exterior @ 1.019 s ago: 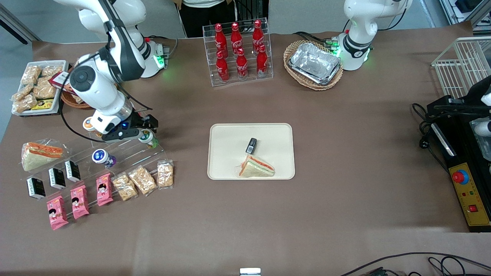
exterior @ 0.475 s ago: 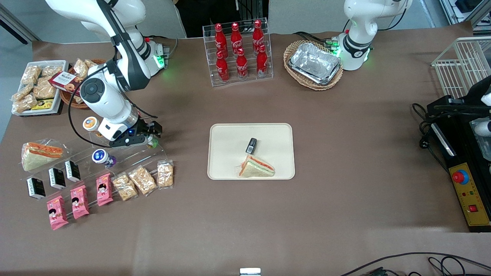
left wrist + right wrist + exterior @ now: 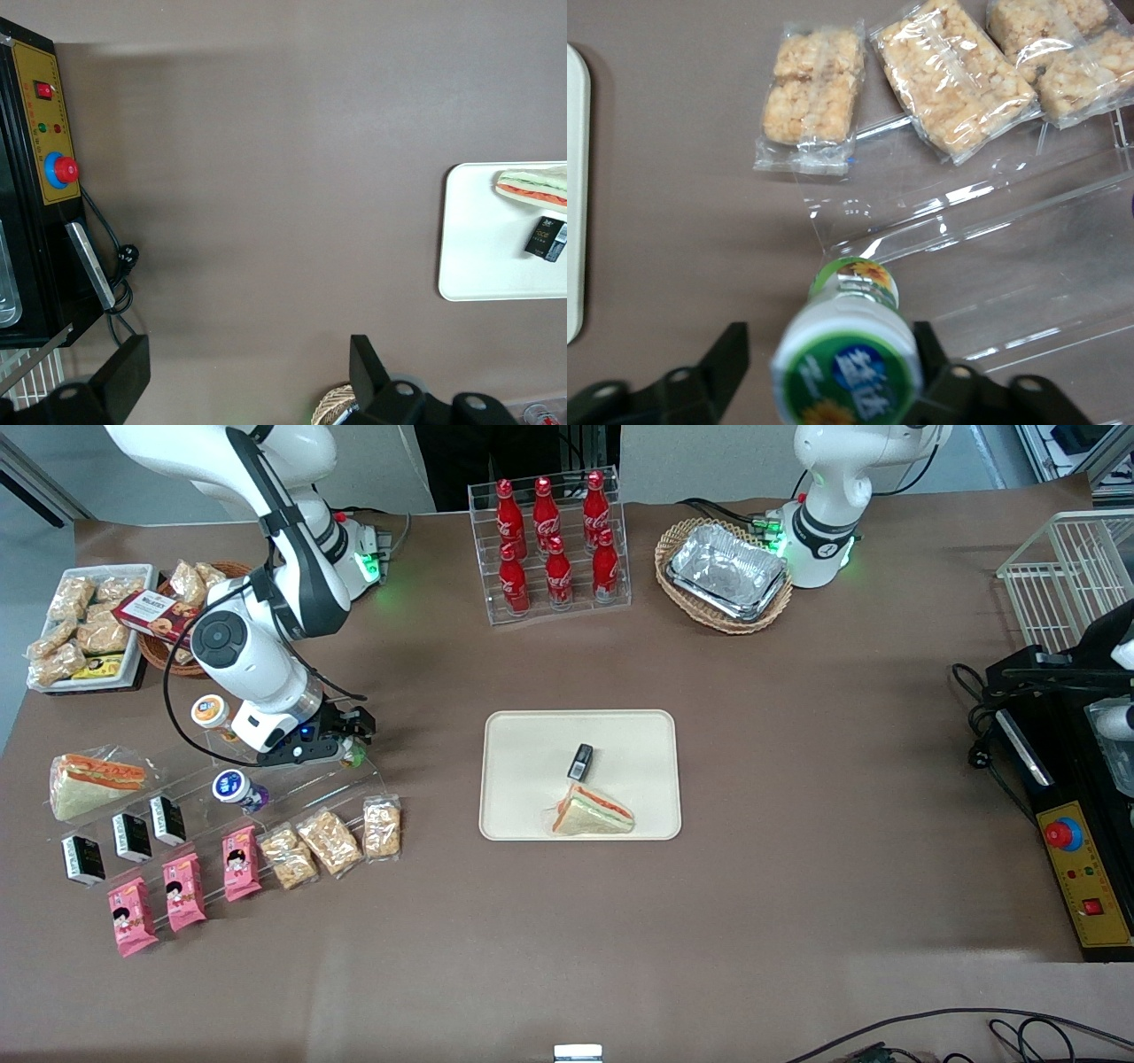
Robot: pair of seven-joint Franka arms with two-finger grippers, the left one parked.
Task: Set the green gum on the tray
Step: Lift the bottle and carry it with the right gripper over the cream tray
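Note:
I should next grab the green gum by its white-rimmed lid end [image 3: 843, 354] with my right gripper. Then it can go on the tray [image 3: 576, 195].
The green gum [image 3: 846, 354], white-rimmed green lid facing the camera, stands tilted on the clear acrylic stand [image 3: 992, 221]. My right gripper [image 3: 830, 341] is open around it: one finger [image 3: 731, 354] stands a small gap off, the other [image 3: 932, 354] is against it. In the front view the gripper [image 3: 348, 746] covers the gum [image 3: 353, 756], of which only a green sliver shows. The cream tray [image 3: 532, 735] lies at the table's middle, toward the parked arm from the gripper; its rim shows in the right wrist view [image 3: 572, 177].
A sandwich [image 3: 592, 811] and a small black pack [image 3: 580, 761] lie on the tray. A blue-lidded canister [image 3: 230, 786] and an orange-lidded one [image 3: 208, 710] sit on the stand. Snack packs [image 3: 330, 840] lie nearer the front camera. A cola rack [image 3: 551, 540] stands farther back.
The gripper has shifted a little toward the tray end and come down over the green gum, whose lid showed beside it a second ago. The gum stays on the stand.

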